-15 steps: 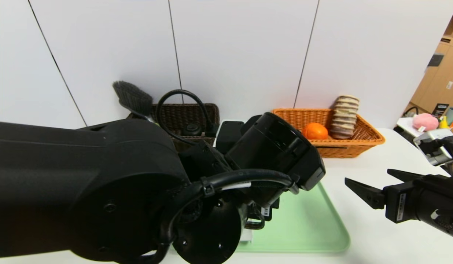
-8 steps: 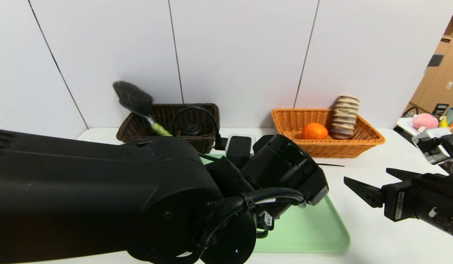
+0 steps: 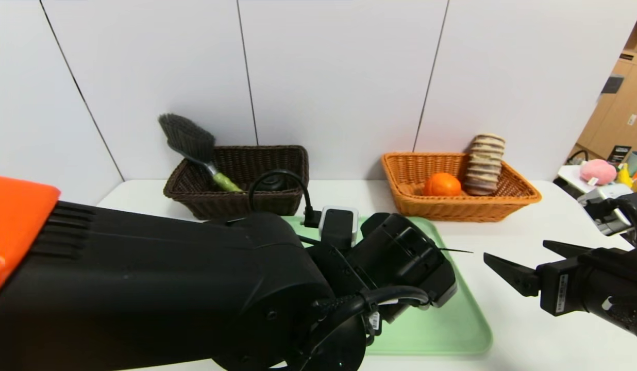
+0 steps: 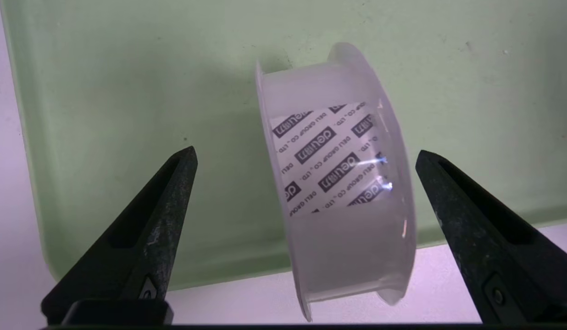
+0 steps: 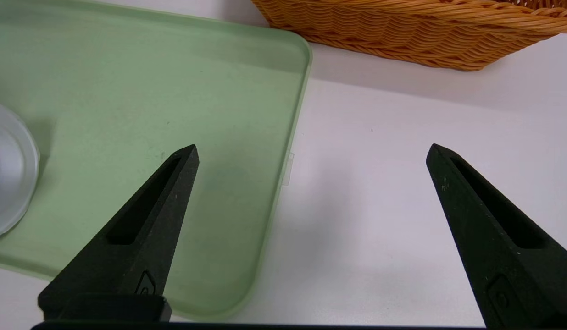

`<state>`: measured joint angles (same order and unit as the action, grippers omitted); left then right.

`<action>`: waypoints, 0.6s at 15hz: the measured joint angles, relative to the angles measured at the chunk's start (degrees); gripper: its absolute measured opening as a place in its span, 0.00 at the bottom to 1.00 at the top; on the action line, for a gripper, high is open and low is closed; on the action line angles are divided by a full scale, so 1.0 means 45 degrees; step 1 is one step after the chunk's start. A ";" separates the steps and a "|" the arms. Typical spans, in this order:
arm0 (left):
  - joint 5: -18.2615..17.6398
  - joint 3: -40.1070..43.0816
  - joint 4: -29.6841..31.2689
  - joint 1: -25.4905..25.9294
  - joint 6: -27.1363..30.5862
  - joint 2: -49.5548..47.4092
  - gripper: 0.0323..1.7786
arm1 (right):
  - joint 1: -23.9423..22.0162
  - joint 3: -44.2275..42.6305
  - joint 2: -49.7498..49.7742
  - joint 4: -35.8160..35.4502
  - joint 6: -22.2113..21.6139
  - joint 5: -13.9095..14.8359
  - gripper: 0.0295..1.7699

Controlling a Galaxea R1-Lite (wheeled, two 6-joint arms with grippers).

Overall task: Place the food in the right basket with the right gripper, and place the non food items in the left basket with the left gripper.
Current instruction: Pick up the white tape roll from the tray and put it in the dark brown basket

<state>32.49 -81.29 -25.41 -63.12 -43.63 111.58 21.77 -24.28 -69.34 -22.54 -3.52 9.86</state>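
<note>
My left gripper needs to close. Its fingers reach down beside the white spool's edges in the left wrist view, so they would catch the spool if they closed now.
The white spool (image 4: 338,183) with printed stickers stands on its edge on the green tray (image 4: 127,91), near the tray's rim. My left gripper (image 4: 305,151) is open around it, a finger on each side, neither touching. In the head view my left arm hides that gripper and the spool. The grey brush (image 3: 187,136) leans out of the dark left basket (image 3: 236,203), with the black-rimmed cup (image 3: 271,181) inside. The orange fruit (image 3: 443,184) and the striped roll (image 3: 484,164) lie in the orange-tan right basket (image 3: 463,208). My right gripper (image 3: 515,249) hovers open and empty over the table, right of the tray.
The green tray (image 3: 442,330) lies in front of both baskets. A white wall stands close behind them. In the right wrist view the tray's edge (image 5: 283,160) passes between the open fingers, with the basket (image 5: 403,32) beyond. A cluttered side table (image 3: 602,172) is far right.
My left arm has come down and forward toward the tray, uncovering the dark basket and the brush handle. The right gripper has stayed nearly still.
</note>
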 joint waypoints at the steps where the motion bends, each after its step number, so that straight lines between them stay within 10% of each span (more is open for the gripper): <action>1: 0.0000 0.0027 -0.0005 0.0000 -0.0054 0.0054 0.95 | 0.0000 0.0027 0.0000 0.0000 0.0005 0.0000 0.97; 7: 0.0062 0.0038 0.0000 0.0003 -0.0103 0.0200 0.95 | 0.0000 0.0160 0.0073 -0.0005 0.0000 0.0005 0.97; 9: 0.0116 0.0027 0.0030 0.0003 -0.0127 0.0257 0.77 | 0.0000 0.0160 0.0103 -0.0005 -0.0011 0.0005 0.97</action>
<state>33.01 -81.16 -25.27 -63.11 -44.20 112.74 21.77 -23.56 -68.88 -22.56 -3.57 9.89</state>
